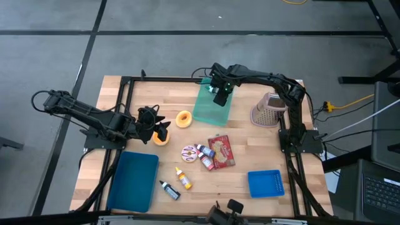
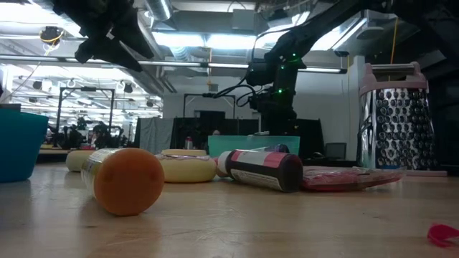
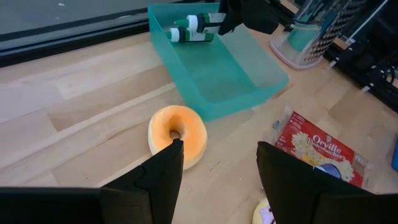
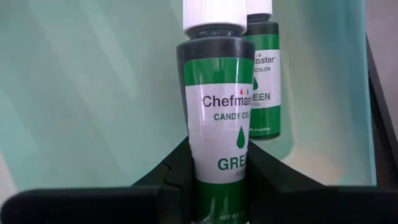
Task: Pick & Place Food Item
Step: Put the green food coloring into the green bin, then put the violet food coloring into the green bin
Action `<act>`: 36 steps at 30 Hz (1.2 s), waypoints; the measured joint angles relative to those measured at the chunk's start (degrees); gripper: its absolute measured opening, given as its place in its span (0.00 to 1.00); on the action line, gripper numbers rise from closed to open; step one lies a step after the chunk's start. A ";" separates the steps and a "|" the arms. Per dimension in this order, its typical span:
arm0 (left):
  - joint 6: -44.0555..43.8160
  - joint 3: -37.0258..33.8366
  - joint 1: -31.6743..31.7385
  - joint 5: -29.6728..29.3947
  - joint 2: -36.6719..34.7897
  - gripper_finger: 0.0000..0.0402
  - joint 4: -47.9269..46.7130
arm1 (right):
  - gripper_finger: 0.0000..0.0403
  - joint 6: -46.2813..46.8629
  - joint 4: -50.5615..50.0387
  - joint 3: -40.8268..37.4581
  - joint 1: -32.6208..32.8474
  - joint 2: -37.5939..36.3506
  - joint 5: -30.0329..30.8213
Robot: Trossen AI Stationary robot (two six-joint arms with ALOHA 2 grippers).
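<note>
The green bottle's white cap [image 4: 214,15] stands low inside the teal bin [image 4: 99,106], beside the bottle lying there. It is time for my right gripper to open now.
A translucent teal bin [image 1: 209,107] stands at the table's far middle. My right gripper [image 1: 220,95] hangs over its far end, shut on a green candy-colour bottle [image 4: 219,118] with a white cap. A second green bottle [image 4: 261,81] lies in the bin just beyond it; both bottles [image 3: 198,28] also show in the left wrist view. My left gripper [image 3: 217,168] stands open above the table's left middle with nothing between its fingers. A yellow doughnut [image 3: 178,134] lies flat on the wood just in front of it. My right gripper pinches the green bottle's lower body [image 4: 219,171] between its two fingers. The fingers come from above, pointing steeply down, and lie across the bottle, which is held about level, its white cap [image 4: 212,12] pointing away from them. Whether the cap touches the bin's floor I cannot tell.
An orange food piece [image 1: 161,139] lies by my left gripper. A popcorn packet [image 1: 222,152], a sprinkled doughnut [image 1: 189,152] and small bottles [image 1: 182,179] lie mid-table. A metal grater [image 1: 269,110] stands far right; a blue tray [image 1: 132,181] and a blue basket [image 1: 265,183] sit near the front.
</note>
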 joint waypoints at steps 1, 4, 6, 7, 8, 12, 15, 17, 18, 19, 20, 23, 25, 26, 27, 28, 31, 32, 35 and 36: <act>0.00 0.00 0.09 -0.05 0.00 0.49 0.00 | 0.23 -0.54 0.00 0.00 -0.12 0.00 0.00; 0.02 0.00 0.42 -0.06 0.00 0.49 0.00 | 0.24 -2.39 0.46 0.00 -0.18 0.00 0.05; 0.04 0.00 0.46 -0.19 0.00 0.49 0.00 | 0.28 -2.91 0.91 0.00 -0.18 0.00 0.04; 0.03 0.00 0.46 -0.23 0.00 0.49 0.00 | 0.31 -2.97 1.09 0.00 -0.18 0.00 0.01; 0.02 0.00 0.46 -0.23 0.00 0.49 0.00 | 0.34 -3.02 1.28 0.00 -0.18 0.00 0.01; 0.02 0.00 0.46 -0.23 0.00 0.49 -0.02 | 0.43 -3.24 1.86 0.00 -0.20 0.00 -1.13; 0.00 0.00 0.46 -0.23 0.00 0.49 -0.02 | 0.45 -3.34 1.90 0.00 -0.22 0.00 -1.49; 0.00 0.00 0.46 -0.25 0.00 0.49 0.00 | 0.46 -3.32 1.90 0.00 -0.19 0.00 -1.49; 0.00 0.00 0.46 -0.23 0.00 0.49 -0.02 | 0.46 -3.33 1.90 0.00 -0.18 0.00 -1.49; -0.04 0.00 0.46 -0.23 0.00 0.49 -0.02 | 0.46 -3.32 1.90 0.00 -0.18 0.00 -1.51; -0.27 0.00 0.46 -0.23 0.00 0.49 -0.02 | 0.46 -3.32 1.88 0.00 -0.18 0.00 -1.51; -0.46 0.00 0.46 -0.23 0.00 0.49 -0.02 | 0.46 -2.23 1.72 0.00 -0.17 0.00 -1.56; -0.79 0.00 0.46 -0.23 0.00 0.49 -0.01 | 0.46 -0.81 0.70 0.09 -0.01 0.00 -3.03; -0.86 0.00 0.46 -0.21 0.00 0.49 0.00 | 0.46 0.07 -0.29 0.38 0.11 0.00 -4.50; -0.87 0.00 0.46 -0.19 0.00 0.49 -0.01 | 0.46 0.99 -1.44 0.90 0.30 0.00 -6.25; -0.87 0.00 0.46 -0.19 0.00 0.49 -0.02 | 0.46 1.93 -2.52 1.61 0.58 0.00 -7.99; -0.87 0.00 0.46 -0.18 0.00 0.49 0.00 | 0.46 3.96 -5.31 4.48 1.98 -0.02 -12.83; -0.87 0.00 0.46 -0.17 0.00 0.49 -0.01 | 0.46 4.62 -6.03 5.75 2.58 -0.14 -14.35; -0.87 0.00 0.46 -0.12 0.00 0.49 -0.02 | 0.46 6.27 -6.56 10.15 5.22 -1.03 -17.32; -0.87 0.00 0.46 -0.03 0.00 0.49 -0.01 | 0.46 6.69 -7.16 11.72 6.35 -1.28 -17.72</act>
